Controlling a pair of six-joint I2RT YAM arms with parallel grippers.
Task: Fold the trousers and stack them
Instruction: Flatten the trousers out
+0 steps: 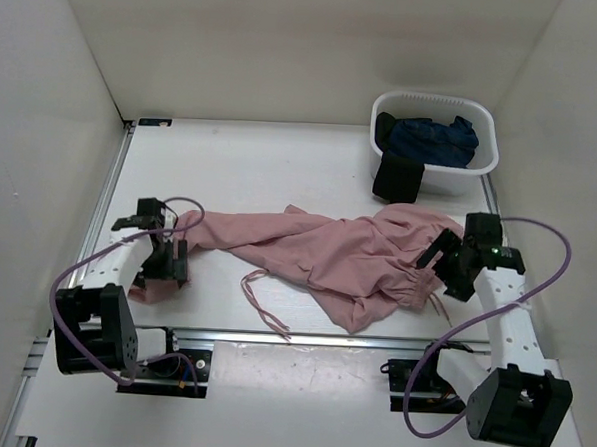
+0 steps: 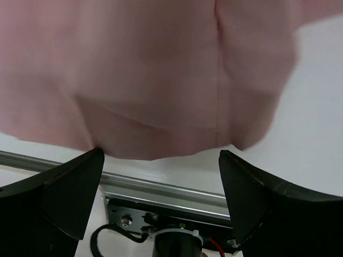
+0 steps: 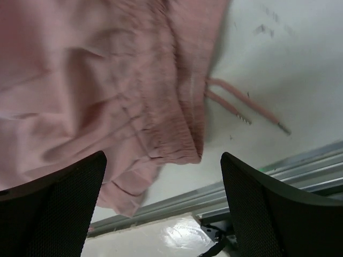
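The near corner of the gathered waistband of the pink trousers is the part my right gripper needs to grab next, to stretch the trousers straight for folding.
Pink trousers [image 1: 327, 250] lie crumpled across the table, one leg end at the left [image 1: 155, 291], the gathered waistband at the right [image 1: 416, 280]. My left gripper [image 1: 166, 269] is open over the leg end; in the left wrist view the pink cloth [image 2: 161, 80] lies just beyond its spread fingers [image 2: 69, 198], nothing between them. My right gripper [image 1: 448, 266] is open over the waistband [image 3: 161, 123]; its fingers [image 3: 257, 203] are wide apart and empty. A drawstring [image 3: 241, 107] trails on the table beside it.
A white basket [image 1: 482, 168] at the back right holds a dark blue garment [image 1: 433, 138], with black cloth [image 1: 396, 179] hanging over its front rim. A loose pink drawstring [image 1: 259, 302] lies near the front metal rail [image 1: 302, 339]. White walls enclose the table.
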